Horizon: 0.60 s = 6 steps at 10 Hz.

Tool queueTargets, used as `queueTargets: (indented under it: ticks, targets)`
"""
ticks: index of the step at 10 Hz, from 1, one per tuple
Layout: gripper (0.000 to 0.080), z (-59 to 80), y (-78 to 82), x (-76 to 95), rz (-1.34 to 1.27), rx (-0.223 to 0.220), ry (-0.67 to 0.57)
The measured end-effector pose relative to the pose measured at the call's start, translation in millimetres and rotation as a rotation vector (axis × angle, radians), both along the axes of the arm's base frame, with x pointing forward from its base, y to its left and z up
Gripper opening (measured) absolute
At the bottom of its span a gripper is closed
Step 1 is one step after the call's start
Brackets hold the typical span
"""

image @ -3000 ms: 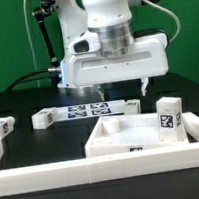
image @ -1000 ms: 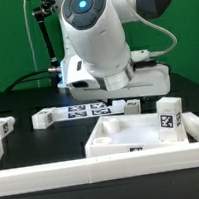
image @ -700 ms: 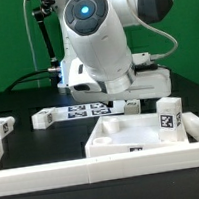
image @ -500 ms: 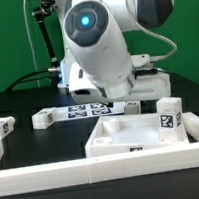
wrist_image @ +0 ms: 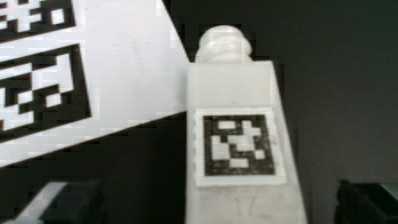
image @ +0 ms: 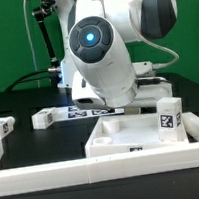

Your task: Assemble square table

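Note:
The white tagged leg has my fingers reaching down beside both of its sides, so my gripper should close on it.
In the wrist view a white block leg (wrist_image: pixel 233 130) with a black-and-white tag and a rounded peg end lies on the black table. My gripper (wrist_image: pixel 214 203) is open and straddles it, with one dark fingertip (wrist_image: pixel 64 200) on each side and neither touching. In the exterior view the arm's body hides the gripper and this leg. The square tabletop slab (image: pixel 112 139) lies in front, and one leg (image: pixel 170 116) stands upright at its right corner. Two more legs (image: pixel 2 128) (image: pixel 41 118) lie at the exterior view's left.
The marker board (image: pixel 77 112) lies on the table behind the slab; it also shows beside the leg in the wrist view (wrist_image: pixel 80 80). A long white border rail (image: pixel 106 168) runs along the front. Cables and a stand rise at the back left.
The arm has tilted forward and come down over the leg beside the marker board. Its body now hides the fingers and that leg in the exterior view. The parts have not moved.

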<state>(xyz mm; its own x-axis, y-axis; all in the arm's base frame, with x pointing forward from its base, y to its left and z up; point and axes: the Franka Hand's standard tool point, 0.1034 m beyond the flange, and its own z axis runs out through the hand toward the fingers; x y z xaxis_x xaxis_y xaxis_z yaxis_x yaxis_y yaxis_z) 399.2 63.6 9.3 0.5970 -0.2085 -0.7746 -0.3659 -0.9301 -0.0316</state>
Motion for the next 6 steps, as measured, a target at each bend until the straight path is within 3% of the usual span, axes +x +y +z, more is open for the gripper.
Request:
queueTargets:
  ticks: [2,5,6]
  targets:
    - [0.0649,-1.0,1.7,1.4,0.001,-0.002,-0.008]
    - [0.0288,-0.9,1.9,1.8,0.001,-0.001,-0.008]
    - [0.0288,-0.9,1.6,2.0,0.0,-0.001,-0.009]
